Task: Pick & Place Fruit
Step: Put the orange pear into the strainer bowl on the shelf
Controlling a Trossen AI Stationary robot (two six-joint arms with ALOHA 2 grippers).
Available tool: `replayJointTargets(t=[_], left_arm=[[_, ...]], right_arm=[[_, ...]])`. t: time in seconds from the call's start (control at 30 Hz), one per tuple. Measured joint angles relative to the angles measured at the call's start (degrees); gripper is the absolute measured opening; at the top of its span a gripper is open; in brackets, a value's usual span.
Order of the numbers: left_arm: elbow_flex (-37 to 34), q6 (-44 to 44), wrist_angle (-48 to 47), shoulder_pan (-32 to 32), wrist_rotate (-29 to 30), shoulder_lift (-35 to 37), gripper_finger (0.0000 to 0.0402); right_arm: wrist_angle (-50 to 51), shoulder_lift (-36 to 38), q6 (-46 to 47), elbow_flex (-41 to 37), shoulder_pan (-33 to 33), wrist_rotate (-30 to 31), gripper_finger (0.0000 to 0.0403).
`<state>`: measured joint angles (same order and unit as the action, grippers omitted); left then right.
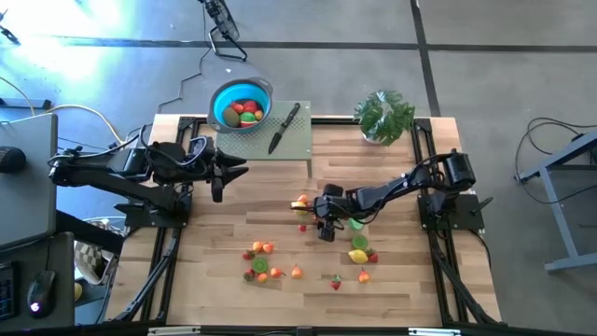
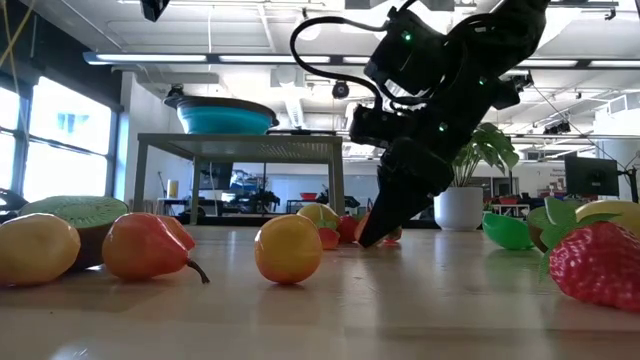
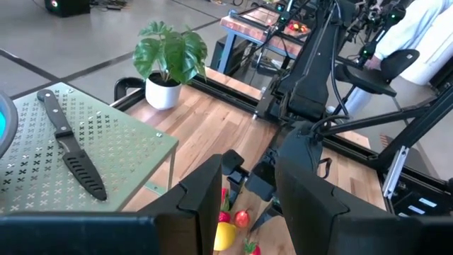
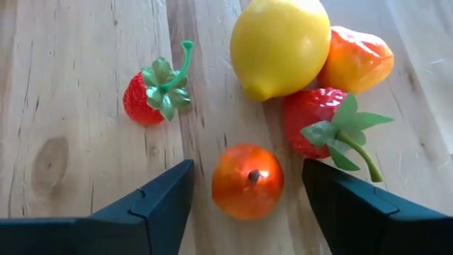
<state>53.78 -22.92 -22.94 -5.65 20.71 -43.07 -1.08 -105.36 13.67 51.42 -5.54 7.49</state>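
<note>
My right gripper closes on the round orange-red fruit (image 4: 248,181) now. Its fingers reach down around the fruit, near the strawberry, so closing now would catch the fruit.
My right gripper (image 4: 248,168) is low over the wooden table (image 1: 410,289), open. Its fingers stand on either side of a round orange-red fruit (image 4: 248,181) without touching it. Just beyond lie a lemon (image 4: 279,46), an orange pear-shaped fruit (image 4: 355,60) and a strawberry (image 4: 317,122). A second strawberry (image 4: 147,98) lies apart from them. In the high view this gripper (image 1: 315,215) is at mid-table. My left gripper (image 1: 218,179) waits raised at the left, open, with nothing between its fingers (image 3: 202,202). The blue bowl (image 1: 224,98) holds several fruit pieces.
The bowl stands on a green perforated stand (image 1: 297,145) at the far edge, beside a black-handled knife (image 1: 284,128). A potted plant (image 1: 384,117) is at the far right. More fruit (image 1: 261,250) lies scattered toward the near edge, and a lemon (image 1: 358,255) lies near the right arm.
</note>
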Motion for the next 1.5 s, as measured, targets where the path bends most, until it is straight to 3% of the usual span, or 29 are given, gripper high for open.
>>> replayJointTargets(t=[0.67,0.9,1.2,1.37,1.5], left_arm=[[0.0,0.1,0.0,0.0,-0.2,0.0,0.0128],[0.0,0.1,0.0,0.0,-0.2,0.0,0.0128],[0.0,0.0,0.0,0.0,-0.7,0.0,0.0128],[0.1,-0.5,0.1,0.0,-0.7,-0.4,0.0128],[0.1,-6.7,0.6,0.0,-0.6,-1.8,0.0128]], right_arm=[[0.2,0.0,0.0,0.0,0.0,-1.7,0.0121],[1.4,3.2,-0.3,-0.1,-0.1,-4.0,0.0123],[2.0,14.0,-1.3,0.2,-0.1,-3.2,0.0117],[1.5,21.1,-2.8,0.5,-0.2,1.1,0.0120],[-0.3,26.3,-4.9,0.5,-0.2,5.7,0.0115]])
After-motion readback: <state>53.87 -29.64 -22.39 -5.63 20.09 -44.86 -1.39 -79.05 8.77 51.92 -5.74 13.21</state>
